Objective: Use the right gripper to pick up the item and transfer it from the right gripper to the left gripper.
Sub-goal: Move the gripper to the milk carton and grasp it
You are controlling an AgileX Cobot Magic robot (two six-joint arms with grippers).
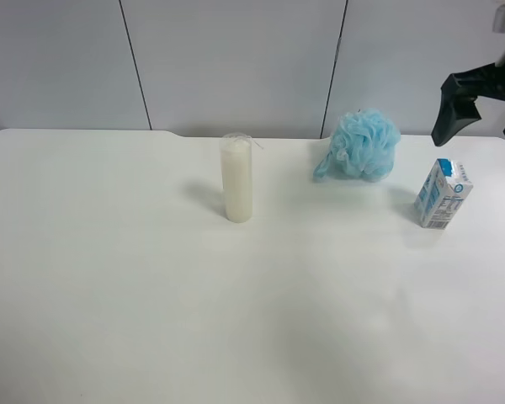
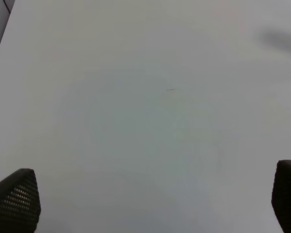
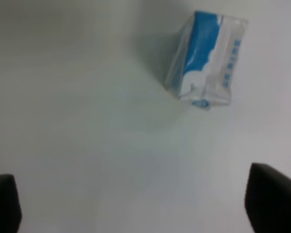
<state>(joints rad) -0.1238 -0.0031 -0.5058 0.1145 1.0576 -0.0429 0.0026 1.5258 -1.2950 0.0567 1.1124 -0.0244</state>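
Note:
My right gripper next needs to grab the drink carton (image 1: 454,175) by its printed side panels to pass it to the left gripper.
The item, a small white drink carton with blue panels (image 1: 443,195), stands upright on the white table near the exterior high view's right edge. The right gripper (image 1: 481,126) hangs above and behind it, open and empty, apart from it. In the right wrist view the carton (image 3: 206,58) lies ahead of the open right gripper (image 3: 131,204), whose black fingertips (image 3: 271,201) show only at the frame's corners. The left gripper (image 2: 150,201) is open and empty over bare table; it is out of the exterior high view.
A tall cream candle (image 1: 237,178) stands mid-table. A fluffy light-blue bath sponge (image 1: 364,145) sits just beside the carton, toward the candle. The white table (image 1: 109,295) ends at a grey panelled wall (image 1: 236,59) behind.

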